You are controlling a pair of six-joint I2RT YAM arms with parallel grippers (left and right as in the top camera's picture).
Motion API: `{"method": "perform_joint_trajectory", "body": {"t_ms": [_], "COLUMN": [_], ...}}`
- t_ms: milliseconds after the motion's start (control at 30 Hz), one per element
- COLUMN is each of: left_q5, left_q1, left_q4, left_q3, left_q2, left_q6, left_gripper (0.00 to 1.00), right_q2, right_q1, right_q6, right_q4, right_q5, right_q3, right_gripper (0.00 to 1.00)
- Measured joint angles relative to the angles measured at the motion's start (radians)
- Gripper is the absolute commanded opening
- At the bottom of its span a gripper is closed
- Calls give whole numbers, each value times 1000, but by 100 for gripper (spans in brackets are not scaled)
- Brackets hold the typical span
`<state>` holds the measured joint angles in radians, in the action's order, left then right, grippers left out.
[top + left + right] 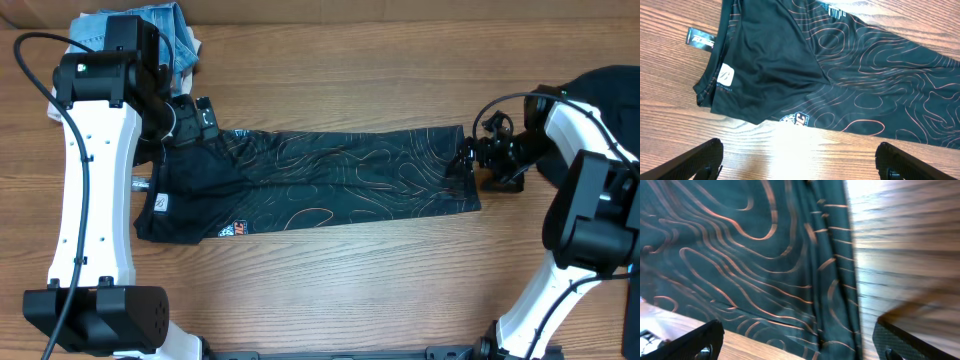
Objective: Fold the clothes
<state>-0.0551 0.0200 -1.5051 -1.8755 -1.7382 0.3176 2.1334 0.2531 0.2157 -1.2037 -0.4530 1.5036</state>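
Note:
I next need my right gripper to grab the black jersey by the edge of its end opposite the collar, to fold that end toward the collar.
The clothes, a black jersey with thin orange contour lines, lie as a long flat strip across the middle of the table. The collar end with small logos is at the left. My left gripper hovers at the strip's upper left corner. It is open, and in the left wrist view only bare wood shows between its fingers, with the jersey just beyond them. My right gripper is at the strip's right end, open, with the jersey's edge lying below its spread jaws.
A crumpled light blue cloth lies at the back left corner behind the left arm. A small black label rests on the wood beside the collar. Wooden tabletop stretches in front of the jersey.

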Motion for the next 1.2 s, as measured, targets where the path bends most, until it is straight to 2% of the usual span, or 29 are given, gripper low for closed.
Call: {"method": "perform_joint_trajectory", "body": {"t_ms": [200, 333, 367, 400, 500, 667, 933, 1200], "left_q5": [0, 0, 0, 0, 0, 1, 0, 1], "left_q1": [0, 0, 0, 0, 0, 0, 0, 0], "left_q4": [-7, -7, -7, -7, -7, -7, -8, -8], "left_q3": [0, 0, 0, 0, 0, 0, 0, 0], "left_q2": [0, 0, 0, 0, 0, 0, 0, 0], "left_q6": [0, 0, 0, 0, 0, 0, 0, 0], "left_gripper": [100, 100, 100, 100, 100, 100, 100, 100], "right_q2": [-40, -47, -47, -46, -26, -15, -11, 5], "right_q1": [3, 4, 5, 6, 8, 6, 6, 14], "right_q6": [25, 32, 34, 38, 40, 32, -69, -185], "right_q4": [85, 121, 126, 131, 144, 164, 208, 121], "right_q5": [-110, -146, -152, -154, -150, -146, -127, 61], "right_q3": [-89, -120, -124, -128, -141, -153, -149, -34], "right_gripper": [97, 82, 57, 45, 37, 4, 4, 4]}}
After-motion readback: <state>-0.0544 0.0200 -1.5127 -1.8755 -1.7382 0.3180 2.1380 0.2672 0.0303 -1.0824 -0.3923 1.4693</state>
